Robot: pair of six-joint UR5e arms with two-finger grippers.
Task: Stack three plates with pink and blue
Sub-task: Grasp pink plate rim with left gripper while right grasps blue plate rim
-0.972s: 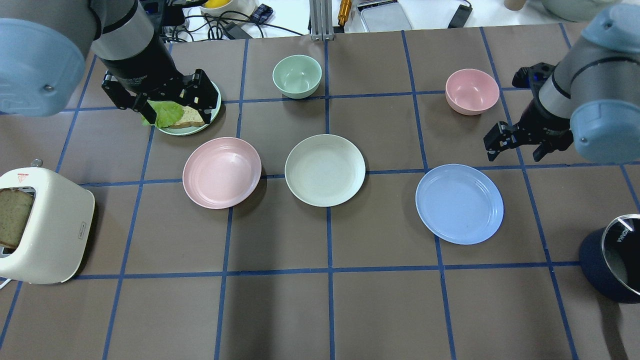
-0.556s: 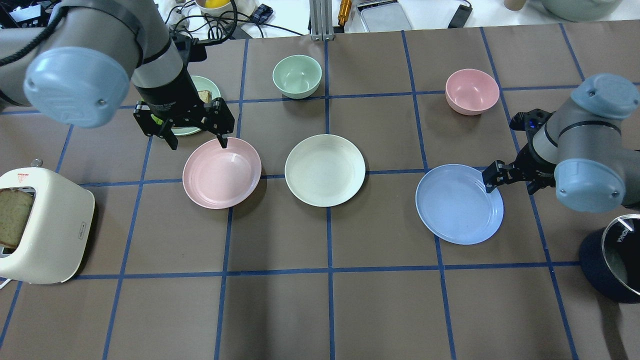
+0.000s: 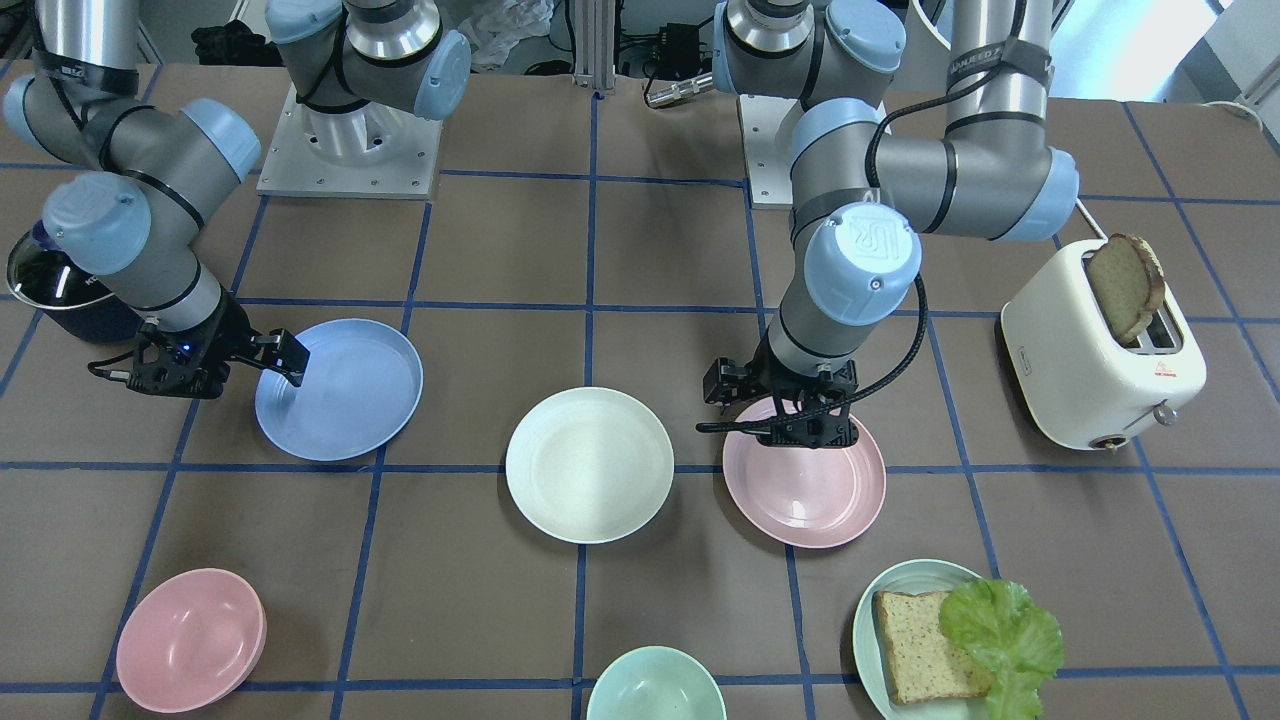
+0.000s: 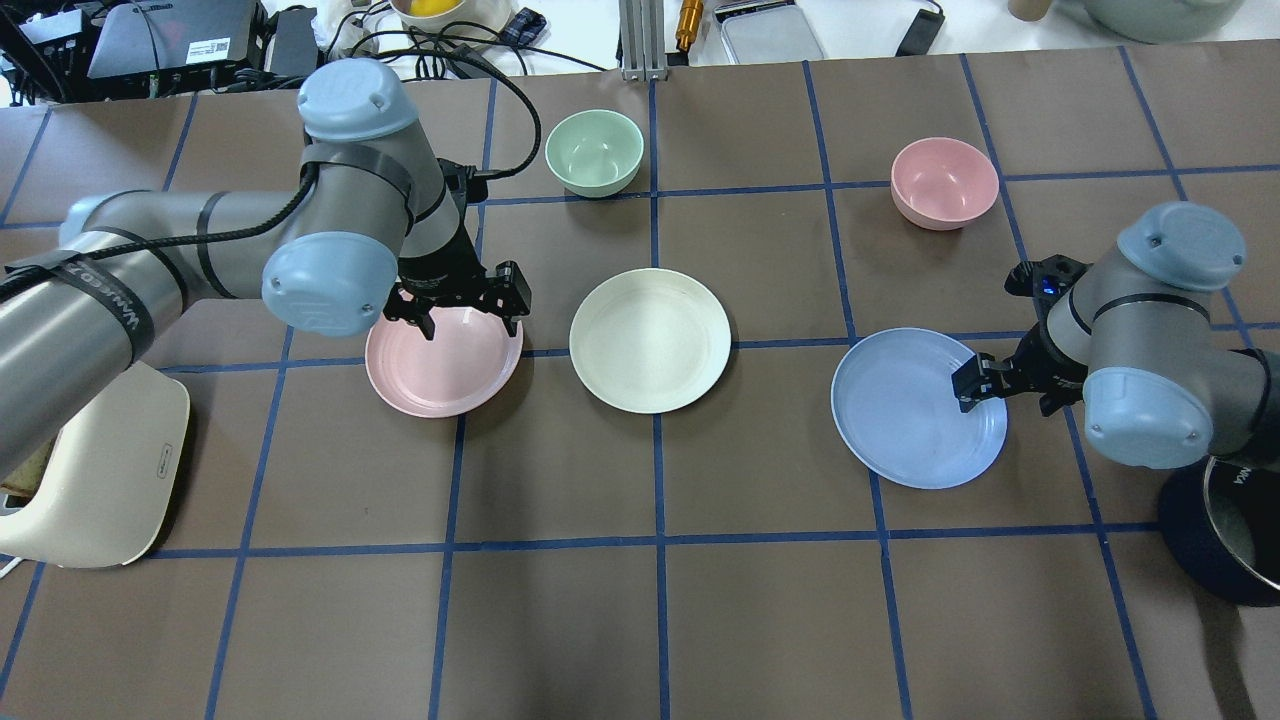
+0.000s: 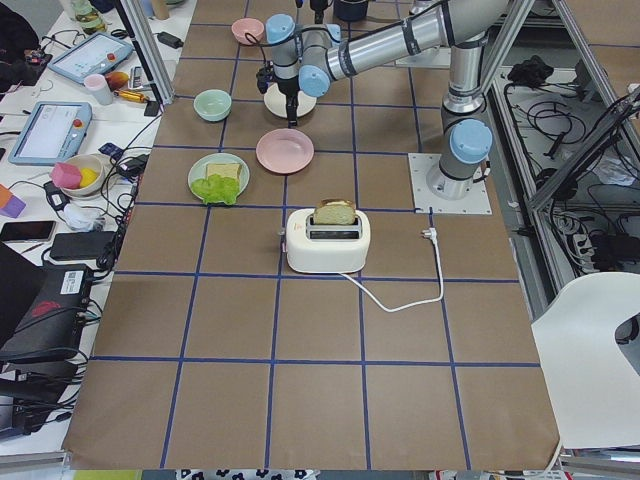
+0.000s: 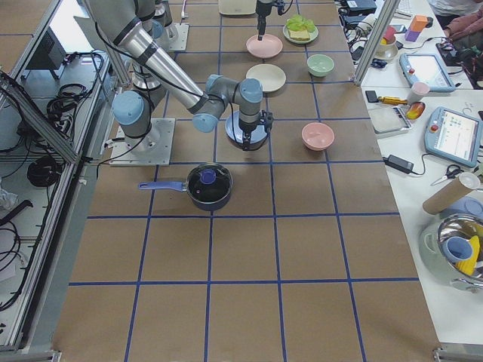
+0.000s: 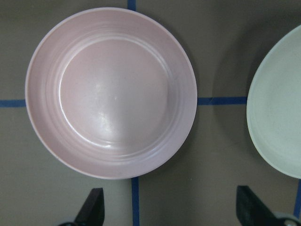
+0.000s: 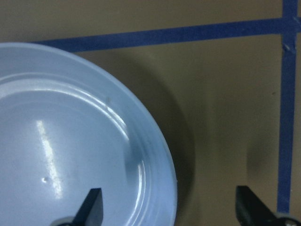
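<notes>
My right gripper should next grip the light blue plate [image 8: 70,141] by its outer rim [image 8: 164,169], to stack the plate with the others.
The dusty pink plate [image 4: 443,352] [image 3: 805,488] [image 7: 110,92], the cream-white plate [image 4: 650,340] [image 3: 589,465] and the light blue plate [image 4: 915,408] [image 3: 340,392] [image 8: 70,141] lie apart in a row on the table. My left gripper [image 4: 468,318] [image 3: 790,428] [image 7: 170,209] is open and empty. It hovers over the pink plate without touching it. My right gripper [image 4: 1005,390] [image 3: 215,375] [image 8: 170,209] is open and low. It straddles the blue plate's right rim, one finger over the plate and one over the table.
A pink bowl [image 4: 944,182] and a mint bowl [image 4: 594,150] stand at the far side. A mint plate with bread and lettuce [image 3: 960,640] is hidden behind my left arm in the overhead view. A toaster [image 4: 90,480] stands at the left and a dark pot [image 4: 1225,520] at the right.
My left gripper moved from the bread plate to above the pink plate. My right gripper came down and inward to the blue plate's right rim. No plate has moved.
</notes>
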